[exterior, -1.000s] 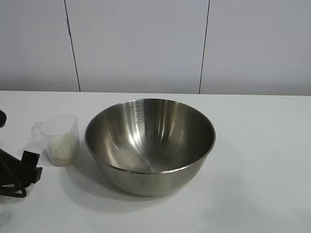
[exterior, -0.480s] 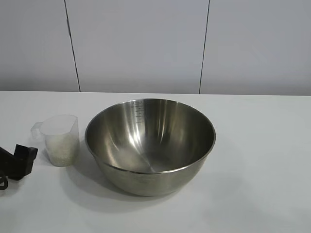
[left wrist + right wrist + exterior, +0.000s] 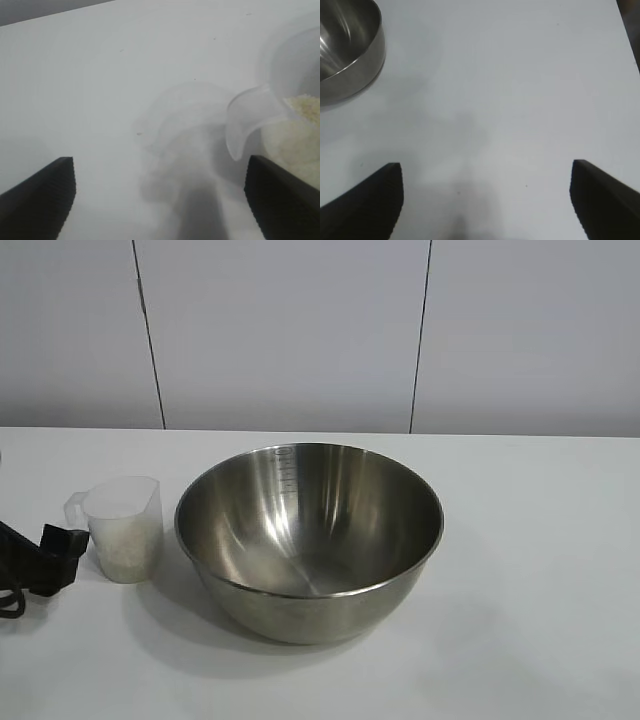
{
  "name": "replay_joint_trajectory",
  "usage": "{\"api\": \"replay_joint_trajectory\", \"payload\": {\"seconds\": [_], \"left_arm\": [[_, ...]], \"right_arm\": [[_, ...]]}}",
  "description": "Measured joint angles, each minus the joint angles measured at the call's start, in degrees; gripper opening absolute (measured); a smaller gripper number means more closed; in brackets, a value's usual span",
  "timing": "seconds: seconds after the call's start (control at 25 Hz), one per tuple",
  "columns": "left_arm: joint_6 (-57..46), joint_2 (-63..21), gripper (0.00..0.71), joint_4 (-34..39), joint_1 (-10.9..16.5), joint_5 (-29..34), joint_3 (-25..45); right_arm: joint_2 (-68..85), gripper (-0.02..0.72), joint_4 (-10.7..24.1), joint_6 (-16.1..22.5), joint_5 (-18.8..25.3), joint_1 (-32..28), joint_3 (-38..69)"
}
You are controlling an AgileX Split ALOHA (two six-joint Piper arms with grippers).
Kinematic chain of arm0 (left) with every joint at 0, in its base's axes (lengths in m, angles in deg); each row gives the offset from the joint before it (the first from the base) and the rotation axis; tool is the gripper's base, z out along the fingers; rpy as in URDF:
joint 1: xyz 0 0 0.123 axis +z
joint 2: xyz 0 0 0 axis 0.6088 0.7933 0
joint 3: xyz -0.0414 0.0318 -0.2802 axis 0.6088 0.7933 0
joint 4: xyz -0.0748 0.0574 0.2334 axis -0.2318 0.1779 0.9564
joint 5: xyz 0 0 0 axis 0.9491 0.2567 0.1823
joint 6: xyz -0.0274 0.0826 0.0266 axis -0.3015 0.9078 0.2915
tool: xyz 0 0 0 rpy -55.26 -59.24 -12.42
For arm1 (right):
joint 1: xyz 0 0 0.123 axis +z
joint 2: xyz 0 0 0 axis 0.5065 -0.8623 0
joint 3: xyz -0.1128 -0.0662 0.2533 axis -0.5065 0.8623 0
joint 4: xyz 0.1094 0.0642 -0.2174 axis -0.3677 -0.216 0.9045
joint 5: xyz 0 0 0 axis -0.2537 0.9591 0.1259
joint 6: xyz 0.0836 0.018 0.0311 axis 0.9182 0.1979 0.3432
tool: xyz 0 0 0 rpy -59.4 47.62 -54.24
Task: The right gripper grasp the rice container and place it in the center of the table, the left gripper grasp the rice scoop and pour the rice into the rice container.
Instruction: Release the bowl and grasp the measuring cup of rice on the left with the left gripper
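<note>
I need to grab the rice scoop by its small handle with my left gripper next and keep it upright, because loose rice point(image 3: 127, 548) is inside the open scoop.
The rice container point(image 3: 310, 540), a shiny steel bowl, stands empty on the white table point(image 3: 540, 590) near its middle. Just to its left stands the rice scoop point(image 3: 125, 528), a clear plastic cup partly filled with rice point(image 3: 128, 545). My left gripper point(image 3: 58, 548) is low at the table's left edge, right beside the scoop's small handle point(image 3: 74, 508). In the left wrist view it point(image 3: 160, 200) is open, and the handle point(image 3: 245, 122) lies ahead near one finger point(image 3: 280, 200), with nothing between the fingers. My right gripper point(image 3: 486, 195) is open over bare table, the bowl point(image 3: 345, 50) off to one side.
A grey panelled wall point(image 3: 300, 330) runs behind the table's far edge. In the right wrist view the table's edge point(image 3: 627, 30) shows, with dark floor beyond it.
My left gripper drew back to the left, then came forward and up towards the scoop's handle. Bowl and scoop have not moved.
</note>
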Motion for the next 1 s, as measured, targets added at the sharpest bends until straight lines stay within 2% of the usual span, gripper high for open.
{"api": "replay_joint_trajectory", "payload": {"seconds": [0.12, 0.2, 0.28, 0.44, 0.52, 0.64, 1.0], "left_arm": [[-0.87, 0.00, 0.652, 0.00, 0.00, 0.00, -0.44], [-1.11, 0.04, 0.592, 0.00, 0.00, 0.00, -0.50], [-1.11, 0.04, 0.475, 0.00, 0.00, 0.00, -0.50], [-1.11, 0.21, 0.164, 0.20, 0.00, 0.00, -0.50], [-1.11, 0.21, 0.064, 0.97, 0.00, 0.00, -0.50], [-1.11, 0.21, 0.020, 2.01, 0.00, 0.00, -0.50], [-1.11, 0.21, 0.013, 5.13, 0.00, 0.00, -0.55]], "right_arm": [[0.00, 0.621, 0.00, 0.00, 0.00, 0.00, 0.00], [0.00, 0.621, 0.00, 0.03, 0.00, 0.00, 0.00], [0.00, 0.621, 0.00, 0.03, 0.00, 0.00, 0.00], [0.00, 0.621, 0.00, 0.03, 0.00, 0.00, 0.00], [0.00, 0.621, 0.00, 0.03, 0.00, 0.00, 0.00], [0.00, 0.621, 0.00, 0.03, 0.00, 0.00, 0.00], [0.00, 0.621, 0.00, 0.03, 0.00, 0.00, 0.00]]}}
